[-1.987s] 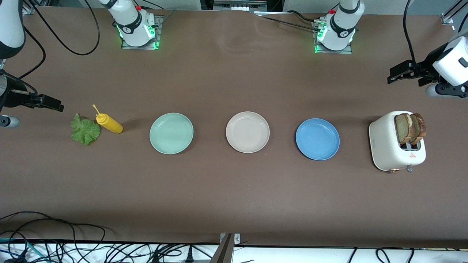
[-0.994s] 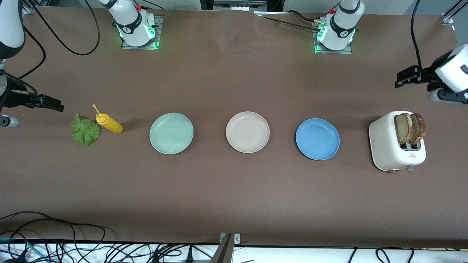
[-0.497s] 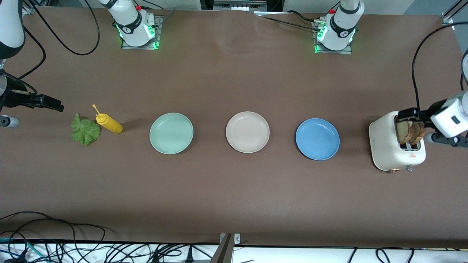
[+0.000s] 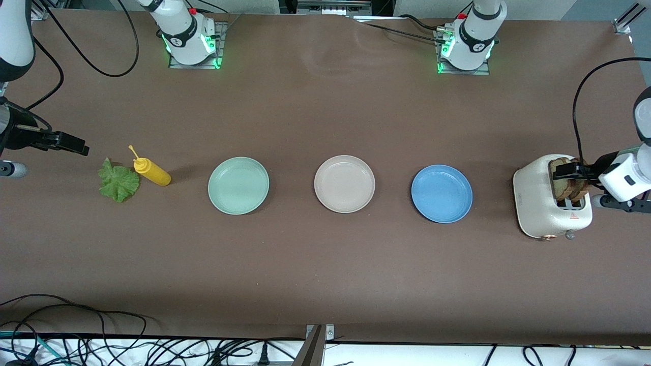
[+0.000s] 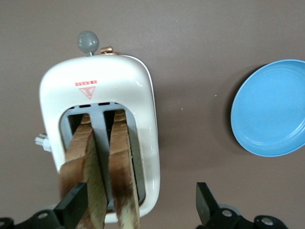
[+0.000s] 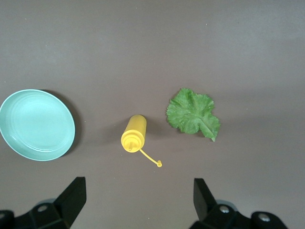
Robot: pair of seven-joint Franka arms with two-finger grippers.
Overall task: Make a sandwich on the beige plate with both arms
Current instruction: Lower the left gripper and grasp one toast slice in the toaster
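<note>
The left gripper grabs the bread slice nearest the blue plate by its protruding top next, to start the beige plate's sandwich.
Two tan bread slices stand upright in the slots of a white toaster at the left arm's end of the table. In the left wrist view both slices show. My left gripper is open wide over their tops, with one finger beside the outer slice and the other out past the toaster's side. The green lettuce leaf lies flat at the right arm's end. My right gripper is open and empty, waiting above the table beside the lettuce. The beige plate is bare at mid-table.
A yellow squeeze bottle stands beside the lettuce. A mint-green plate and a blue plate flank the beige plate. Cables hang along the table's near edge.
My left gripper has come from over bare table, farther from the front camera, to over the toaster and down to the bread tops. The right arm has not moved.
</note>
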